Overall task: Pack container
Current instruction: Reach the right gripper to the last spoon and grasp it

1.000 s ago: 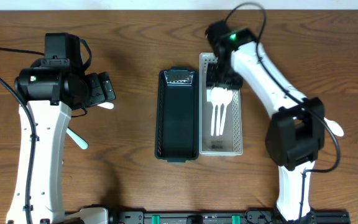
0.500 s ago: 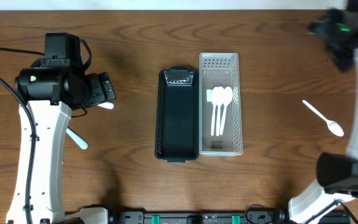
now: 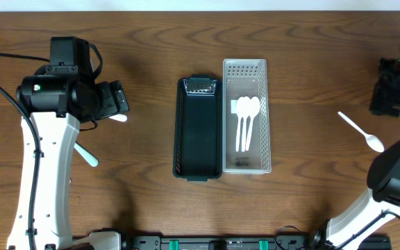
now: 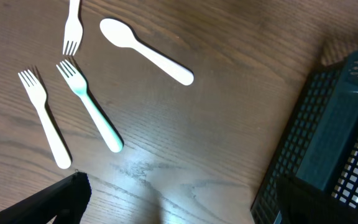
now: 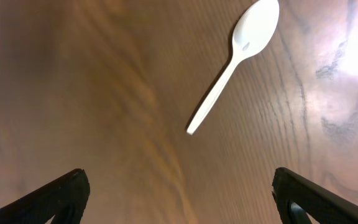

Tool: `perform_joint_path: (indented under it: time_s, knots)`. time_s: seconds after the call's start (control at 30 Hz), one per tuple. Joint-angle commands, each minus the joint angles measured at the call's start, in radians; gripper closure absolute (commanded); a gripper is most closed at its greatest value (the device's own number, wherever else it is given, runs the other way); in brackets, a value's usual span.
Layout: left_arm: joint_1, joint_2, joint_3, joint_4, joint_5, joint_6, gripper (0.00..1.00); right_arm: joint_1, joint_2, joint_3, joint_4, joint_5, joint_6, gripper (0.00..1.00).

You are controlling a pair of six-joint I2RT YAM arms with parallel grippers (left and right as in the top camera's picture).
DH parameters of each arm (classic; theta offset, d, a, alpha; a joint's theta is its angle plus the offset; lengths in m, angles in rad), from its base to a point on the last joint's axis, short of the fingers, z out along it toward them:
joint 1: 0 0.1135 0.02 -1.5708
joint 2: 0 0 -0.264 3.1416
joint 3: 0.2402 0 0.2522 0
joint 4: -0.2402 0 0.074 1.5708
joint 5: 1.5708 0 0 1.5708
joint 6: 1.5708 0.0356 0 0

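The white spoon needs my right gripper to reach it and grab its thin handle [image 3: 351, 122] [image 5: 214, 96], so its bowl stays free to pack it lengthwise into the white basket.
A black mesh basket [image 3: 198, 132] and a white mesh basket [image 3: 246, 76] stand side by side at the table's middle. Three white spoons [image 3: 245, 121] lie in the white basket. One white spoon [image 3: 357, 131] lies on the table at the right; it also shows in the right wrist view [image 5: 232, 65]. My right gripper [image 3: 387, 94] [image 5: 179, 205] is open and empty above the wood near it. My left gripper [image 3: 114, 100] [image 4: 179, 211] is open and empty over the table at the left. Ahead of it lie a spoon [image 4: 145, 50] and three forks [image 4: 89, 112].
The black basket's corner [image 4: 334, 137] is close to the left gripper's right finger. A white utensil [image 3: 87, 154] lies partly under the left arm. The right arm reaches up along the table's right edge.
My right gripper has left the white basket, swung to the far right and come down near the loose spoon. The three spoons stay in the basket. The left arm has not moved.
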State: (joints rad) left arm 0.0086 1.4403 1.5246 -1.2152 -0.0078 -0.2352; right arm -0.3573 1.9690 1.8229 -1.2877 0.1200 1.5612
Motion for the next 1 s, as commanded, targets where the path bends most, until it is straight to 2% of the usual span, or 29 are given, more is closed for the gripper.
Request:
perform_joint_path:
  time_s: [0.0,0.23,0.37,0.47,0.77,0.87,0.97]
  knots:
    - [0.002,0.004,0.002,-0.004,-0.012,0.012,0.02,-0.008,0.040,-0.101,0.052,0.003,0.074,0.04]
    - [0.002,0.004,0.002,-0.004,-0.012,0.012,0.02,-0.045,0.046,-0.278,0.198,0.003,0.084,0.04]
    - [0.002,0.004,0.002,-0.004,-0.012,0.012,0.02,-0.075,0.046,-0.362,0.269,0.003,0.083,0.10]
    - [0.002,0.004,0.002,-0.008,-0.012,0.012,0.02,-0.084,0.046,-0.414,0.323,0.003,0.072,0.14]
    - [0.002,0.004,0.002,-0.024,-0.012,0.012,0.02,-0.087,0.046,-0.505,0.428,0.004,0.073,0.17]
    - [0.002,0.004,0.002,-0.031,-0.011,0.012,0.02,-0.087,0.046,-0.530,0.451,0.004,0.073,0.23]
    - [0.002,0.004,0.002,-0.031,-0.011,0.012,0.02,-0.089,0.046,-0.559,0.460,0.003,0.073,0.40]
